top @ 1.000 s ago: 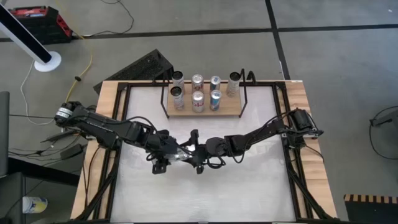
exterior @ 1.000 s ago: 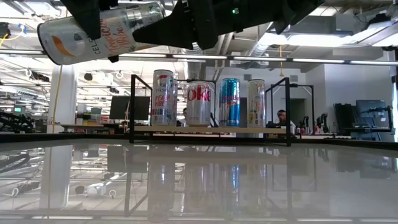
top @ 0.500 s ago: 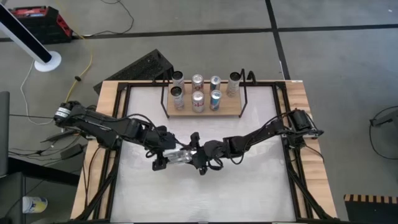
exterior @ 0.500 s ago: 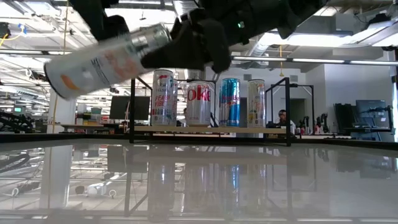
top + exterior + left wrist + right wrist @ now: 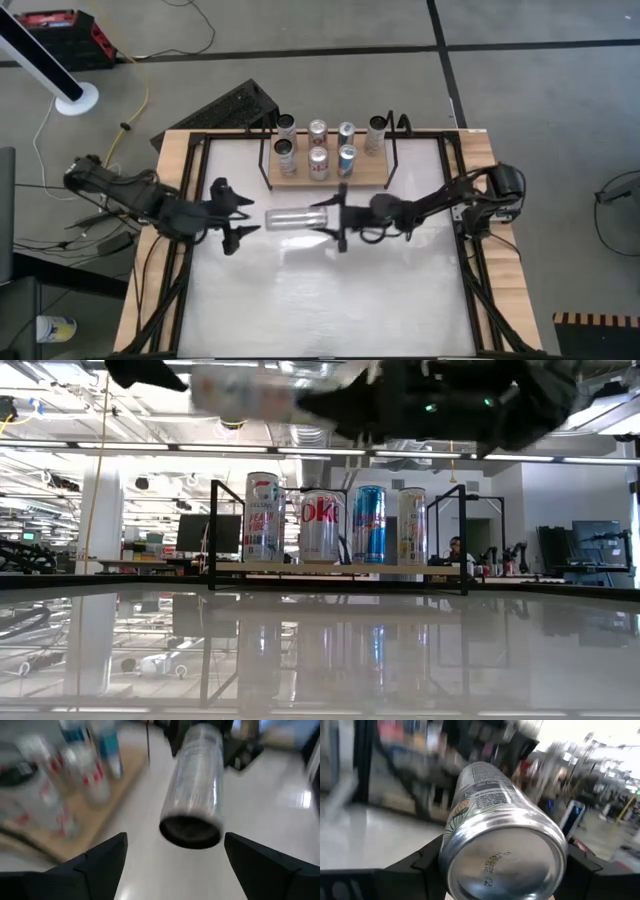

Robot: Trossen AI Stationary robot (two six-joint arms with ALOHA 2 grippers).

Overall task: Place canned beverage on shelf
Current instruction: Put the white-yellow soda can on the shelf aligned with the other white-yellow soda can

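The silver can is to be placed on the shelf, so the robot's left gripper should next take the can over and hold it by its dark top end (image 5: 275, 219) (image 5: 190, 827).
A silver beverage can (image 5: 293, 217) hangs level over the middle of the white tabletop, clear of it, with my right gripper (image 5: 330, 217) shut on it. The right wrist view shows its bottom end (image 5: 504, 856) close up. My left gripper (image 5: 247, 216) stands open just left of the can's free end (image 5: 190, 831) and apart from it. The shelf (image 5: 372, 174), a light-wood board in a black wire frame, stands at the table's far edge with several upright cans (image 5: 318, 160) on it, also seen in the low view (image 5: 322, 525). My right gripper pinches the can between its two fingers (image 5: 422, 865), on the sides of the end nearest the right arm (image 5: 318, 217). The fingers come level from the table's right and lie along the can. The can sticks out level toward the table's left, lifted clear.
The shelf's black frame posts (image 5: 390, 150) rise at its right end. Wood strips and black rails (image 5: 180, 290) edge the tabletop. The white surface (image 5: 320, 300) toward the near edge is bare. A dark crate (image 5: 235, 105) lies on the floor beyond the far-left corner.
My left gripper has opened, let go of the can and drawn back toward the table's left edge, rising. My right gripper has carried the can toward the far edge. The can, tilted before, now lies level.
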